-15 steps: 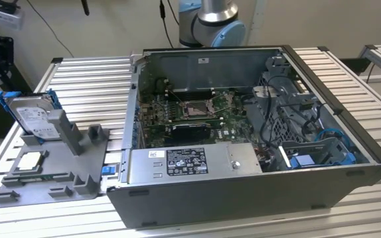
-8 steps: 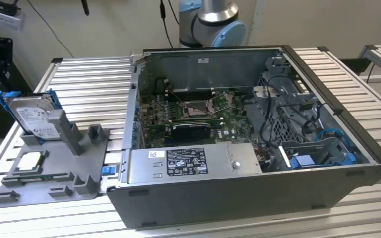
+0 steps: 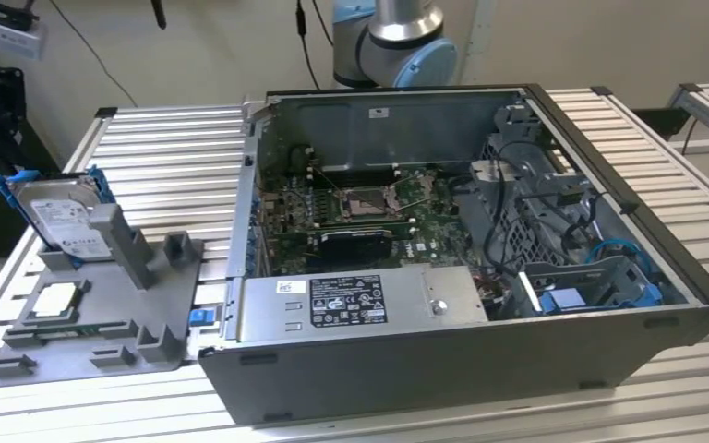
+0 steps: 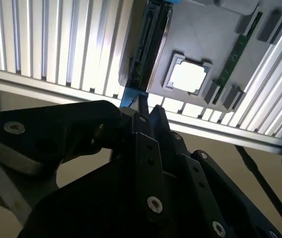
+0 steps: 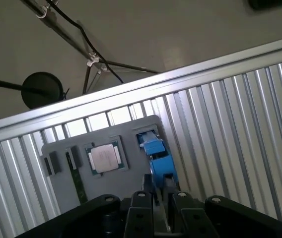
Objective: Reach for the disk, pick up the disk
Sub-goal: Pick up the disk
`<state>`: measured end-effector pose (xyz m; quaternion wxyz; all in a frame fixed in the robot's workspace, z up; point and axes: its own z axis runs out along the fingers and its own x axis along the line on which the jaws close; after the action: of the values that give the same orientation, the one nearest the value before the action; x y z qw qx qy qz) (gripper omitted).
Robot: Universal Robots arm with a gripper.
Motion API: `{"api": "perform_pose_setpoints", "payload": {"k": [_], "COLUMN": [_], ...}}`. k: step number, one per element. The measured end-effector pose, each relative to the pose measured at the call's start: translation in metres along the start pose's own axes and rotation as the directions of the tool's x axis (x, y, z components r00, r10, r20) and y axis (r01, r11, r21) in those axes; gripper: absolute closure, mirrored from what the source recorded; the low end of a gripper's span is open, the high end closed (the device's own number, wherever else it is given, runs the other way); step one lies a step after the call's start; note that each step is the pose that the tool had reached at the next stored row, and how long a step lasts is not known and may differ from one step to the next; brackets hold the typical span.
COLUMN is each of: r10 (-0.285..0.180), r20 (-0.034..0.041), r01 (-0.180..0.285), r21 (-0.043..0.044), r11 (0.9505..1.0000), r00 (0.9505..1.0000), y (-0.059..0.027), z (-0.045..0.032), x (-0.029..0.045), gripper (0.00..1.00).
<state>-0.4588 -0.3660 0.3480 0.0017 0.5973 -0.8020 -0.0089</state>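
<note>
The disk has both sides free at its upper end [image 3: 25,179], so my gripper should grab it there next, since the grey holder closes around the disk's bottom.
The disk [image 3: 62,220] stands on edge in the grey holder [image 3: 145,305] at the exterior view's left, its silver face and white label in a blue frame. My black gripper [image 3: 7,171] hangs at the disk's upper far corner. In the first wrist view the gripper [image 5: 158,182] has its fingers drawn close, with the blue frame [image 5: 156,151] just beyond their tips. The second wrist view shows the disk [image 4: 150,44] edge-on beyond the gripper [image 4: 146,106], and a sliver of blue frame at the fingertips. The disk still rests in the holder.
A square silver processor chip [image 3: 56,302] lies in the holder beside the disk. An open computer case [image 3: 453,240] sits in the middle of the ribbed metal table [image 3: 170,157]. The arm's base [image 3: 391,41] rises behind the case. The table edge runs close past the holder.
</note>
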Motion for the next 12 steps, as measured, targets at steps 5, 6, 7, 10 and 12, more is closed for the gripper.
{"api": "perform_pose_setpoints", "payload": {"k": [5,6,7,10,12], "r10": [-0.031,-0.044,-0.056,-0.096,-0.123], "r20": [-0.0002,-0.0004,-0.0006,-0.0008,-0.0005], "r01": [0.031,0.044,0.056,0.096,0.123], "r21": [0.0004,0.0006,0.0007,0.0028,0.0059], "r11": [0.9995,0.999,0.9984,0.9954,0.9924], "r00": [0.9995,0.999,0.9984,0.9954,0.9925], "y": [0.0007,0.0008,0.0009,0.0013,0.0016], "z": [0.0014,0.0018,0.0022,0.0049,0.0077], "x": [-0.0024,-0.0027,-0.0032,-0.0047,-0.0057], "gripper": [0.0,0.0,0.0,0.0,0.0]}}
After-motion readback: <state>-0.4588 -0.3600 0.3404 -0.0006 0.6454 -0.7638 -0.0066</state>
